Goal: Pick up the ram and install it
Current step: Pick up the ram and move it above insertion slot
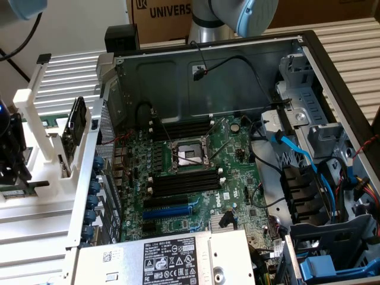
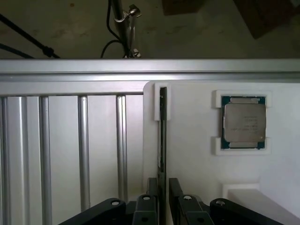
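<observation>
The ram is held at its end by the white holder's slot, which holds the ram point(image 2: 162, 136), so my gripper needs to pinch the ram by the middle of its exposed top edge point(image 2: 162, 210) next.
The ram point(image 2: 162, 136) stands on edge in a slot of a white holder point(image 2: 197, 164), seen as a thin dark strip. My gripper point(image 2: 163, 183) sits over its near end, one black finger point(image 2: 152, 187) on each side of the stick. The jaws are open, with a small gap visible beside the ram. In the exterior view the gripper point(image 1: 13, 169) hangs at the far left, over the white fixture point(image 1: 41, 172) outside the computer case. The motherboard's black memory slots point(image 1: 184, 183) with white end clips lie inside the case, to the exterior view's right of the gripper.
A processor chip point(image 2: 243, 123) rests in a pocket of the white holder beside the ram. A dark card point(image 1: 76, 127) stands upright on the fixture. The case wall point(image 1: 89, 178) separates fixture and motherboard. Cables point(image 1: 297, 154), a blue expansion slot point(image 1: 169, 211) and a power supply point(image 1: 172, 258) crowd the case.
</observation>
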Tool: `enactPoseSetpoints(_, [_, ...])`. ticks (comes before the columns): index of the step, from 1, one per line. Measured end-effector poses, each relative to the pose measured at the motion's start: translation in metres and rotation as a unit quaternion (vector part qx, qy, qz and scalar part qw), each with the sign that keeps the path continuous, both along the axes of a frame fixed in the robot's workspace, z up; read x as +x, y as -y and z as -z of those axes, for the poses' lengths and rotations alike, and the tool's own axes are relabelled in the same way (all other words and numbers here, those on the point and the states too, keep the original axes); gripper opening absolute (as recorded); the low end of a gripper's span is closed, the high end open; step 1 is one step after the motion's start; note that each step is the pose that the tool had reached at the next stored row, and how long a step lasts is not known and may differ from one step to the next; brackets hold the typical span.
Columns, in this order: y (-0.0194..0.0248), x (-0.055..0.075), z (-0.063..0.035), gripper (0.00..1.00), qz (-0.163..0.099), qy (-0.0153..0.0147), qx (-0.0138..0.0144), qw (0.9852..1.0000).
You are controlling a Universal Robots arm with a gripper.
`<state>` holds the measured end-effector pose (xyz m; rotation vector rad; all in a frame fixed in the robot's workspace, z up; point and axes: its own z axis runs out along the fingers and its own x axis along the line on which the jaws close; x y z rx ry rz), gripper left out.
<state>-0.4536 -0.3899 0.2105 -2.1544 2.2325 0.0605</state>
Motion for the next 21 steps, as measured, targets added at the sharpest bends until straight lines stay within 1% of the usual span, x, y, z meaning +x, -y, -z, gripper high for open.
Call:
enactPoseSetpoints(5, [-0.0012,-0.001,0.002,0.25,-0.001,0.0,-0.0004,1.0])
enactPoseSetpoints(14, [-0.0017,-0.001,0.0104,0.25,-0.003,0.0,-0.0005,1.0])
enactPoseSetpoints(21, [-0.0018,-0.001,0.0105,0.25,-0.003,0.0,-0.0005,1.0])
